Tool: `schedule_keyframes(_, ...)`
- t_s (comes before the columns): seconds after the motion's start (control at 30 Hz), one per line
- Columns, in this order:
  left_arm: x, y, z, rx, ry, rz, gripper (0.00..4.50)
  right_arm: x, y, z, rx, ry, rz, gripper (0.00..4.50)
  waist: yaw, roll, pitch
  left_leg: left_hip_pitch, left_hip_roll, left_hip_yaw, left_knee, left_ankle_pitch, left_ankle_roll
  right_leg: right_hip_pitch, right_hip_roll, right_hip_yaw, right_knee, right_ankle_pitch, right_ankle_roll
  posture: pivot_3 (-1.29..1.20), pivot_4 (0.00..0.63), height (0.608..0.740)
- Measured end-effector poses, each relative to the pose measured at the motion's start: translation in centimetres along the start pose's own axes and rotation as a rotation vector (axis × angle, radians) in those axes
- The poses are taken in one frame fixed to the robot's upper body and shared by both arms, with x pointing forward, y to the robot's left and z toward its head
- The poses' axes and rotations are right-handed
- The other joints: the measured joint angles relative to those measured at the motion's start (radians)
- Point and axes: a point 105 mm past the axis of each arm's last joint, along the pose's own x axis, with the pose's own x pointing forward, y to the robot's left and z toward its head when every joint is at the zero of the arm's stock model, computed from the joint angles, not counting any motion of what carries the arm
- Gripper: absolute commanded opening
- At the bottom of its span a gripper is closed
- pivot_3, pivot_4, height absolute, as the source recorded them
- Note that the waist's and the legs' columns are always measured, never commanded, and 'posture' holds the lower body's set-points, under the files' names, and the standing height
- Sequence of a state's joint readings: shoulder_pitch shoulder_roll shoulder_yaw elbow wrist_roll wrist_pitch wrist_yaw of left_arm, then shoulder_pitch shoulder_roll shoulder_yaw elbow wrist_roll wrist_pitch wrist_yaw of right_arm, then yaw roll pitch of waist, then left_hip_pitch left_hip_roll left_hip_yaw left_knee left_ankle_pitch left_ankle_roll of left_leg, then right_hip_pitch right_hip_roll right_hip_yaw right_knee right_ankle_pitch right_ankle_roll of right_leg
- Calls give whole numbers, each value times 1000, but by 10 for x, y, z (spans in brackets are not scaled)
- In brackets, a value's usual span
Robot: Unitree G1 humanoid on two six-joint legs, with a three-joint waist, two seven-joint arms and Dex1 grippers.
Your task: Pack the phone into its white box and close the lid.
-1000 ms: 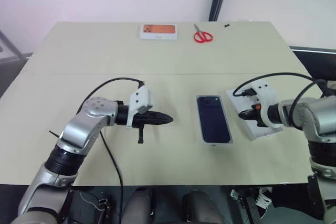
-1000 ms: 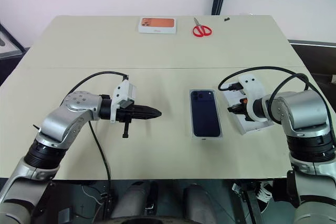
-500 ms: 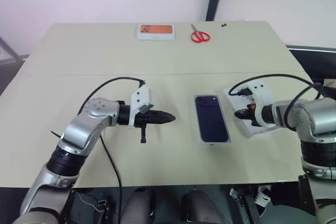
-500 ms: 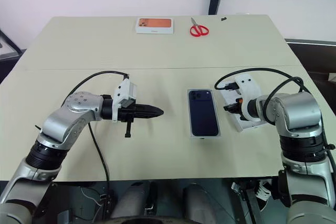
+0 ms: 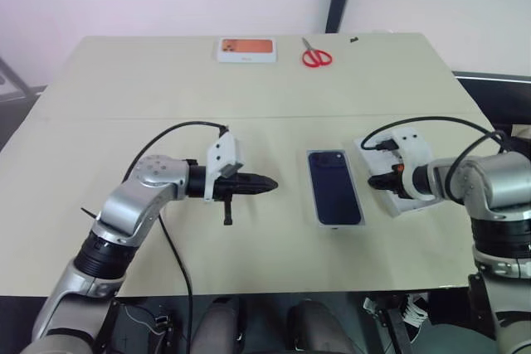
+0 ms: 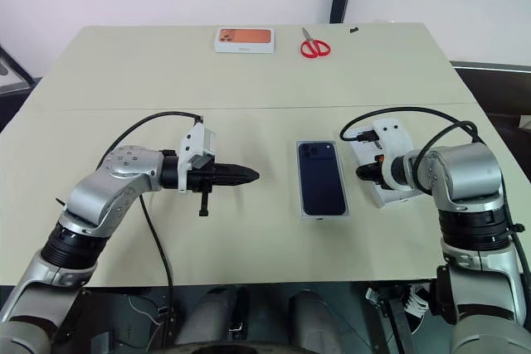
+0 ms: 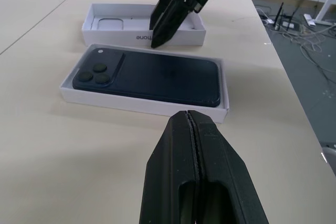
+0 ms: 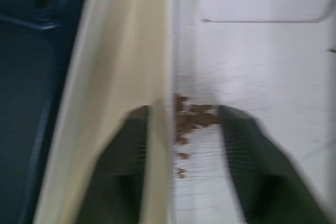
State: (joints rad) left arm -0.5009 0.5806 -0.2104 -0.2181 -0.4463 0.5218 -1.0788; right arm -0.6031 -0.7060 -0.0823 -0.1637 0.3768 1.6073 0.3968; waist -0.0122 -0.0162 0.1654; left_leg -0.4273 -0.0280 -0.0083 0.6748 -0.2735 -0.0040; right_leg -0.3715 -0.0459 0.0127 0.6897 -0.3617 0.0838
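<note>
I will next grab the lid with my right gripper by its long side (image 5: 370, 173) to close the box (image 5: 335, 188) over the phone.
The dark navy phone (image 5: 334, 186) lies back up inside the white box (image 7: 136, 103) at mid-table. Just right of it lies the lid (image 5: 408, 206), hollow side up, pale inside. My right gripper (image 6: 362, 173) points down at the lid's wall on the side next to the box. It is open, one finger (image 8: 131, 156) outside that wall (image 8: 170, 51) and the other finger (image 8: 252, 150) inside the lid. My left gripper (image 5: 270, 182) hovers to the left of the box, pointing toward it, its fingers (image 7: 173, 182) shut on nothing.
A white box with an orange top (image 5: 246, 49) and red scissors (image 5: 316, 56) lie at the table's far edge. The lid sits close to the table's right edge. Open tabletop stretches left of and behind the box.
The whole picture has shifted slightly, so the camera moved. Both arms moved slightly inward, while the phone in its box and the lid stay where they were.
</note>
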Motion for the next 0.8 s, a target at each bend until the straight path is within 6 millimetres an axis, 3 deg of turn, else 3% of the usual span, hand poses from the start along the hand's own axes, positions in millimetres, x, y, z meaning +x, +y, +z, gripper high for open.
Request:
schedule_keyframes(0.03,0,0,0,0,0,2,0,1,1,0,1,-1,5,35,0,0,0,0,0,0,0,0,0,0,0,0,0,0,0,0,150,740)
schedule_keyframes(0.2,-1,2,0,2,3,14,0,0,0,4,17,-14,2,35,0,0,0,0,0,0,0,0,0,0,0,0,0,0,0,0,150,740)
schedule_keyframes(0.27,-1,3,0,1,2,24,0,-4,1,16,41,-57,23,35,-1,1,0,0,0,0,0,0,0,-1,0,0,0,0,0,0,150,740)
schedule_keyframes(0.33,-3,10,-2,-4,-1,64,0,-15,7,42,113,-160,128,35,-3,1,0,0,0,1,-1,1,-1,-1,0,0,0,0,0,0,150,740)
schedule_keyframes(0.43,-9,23,-5,-17,-9,137,0,-39,26,74,186,-279,384,35,-3,1,0,0,0,1,-2,1,-2,-1,0,0,0,0,0,0,150,740)
schedule_keyframes(0.5,-13,33,-9,-17,0,183,0,-49,45,82,217,-281,581,35,-2,1,0,0,0,1,-2,1,-2,-1,0,0,-1,0,0,0,150,740)
schedule_keyframes(0.6,-18,45,-16,-5,22,235,0,-59,69,83,266,-223,793,35,-1,1,0,0,0,1,-1,1,-1,1,0,0,-2,0,0,0,150,740)
schedule_keyframes(0.8,-20,55,-21,10,31,269,0,-59,113,75,291,-157,955,35,-5,1,0,-2,2,2,3,-4,7,2,0,-1,-2,0,0,0,150,740)
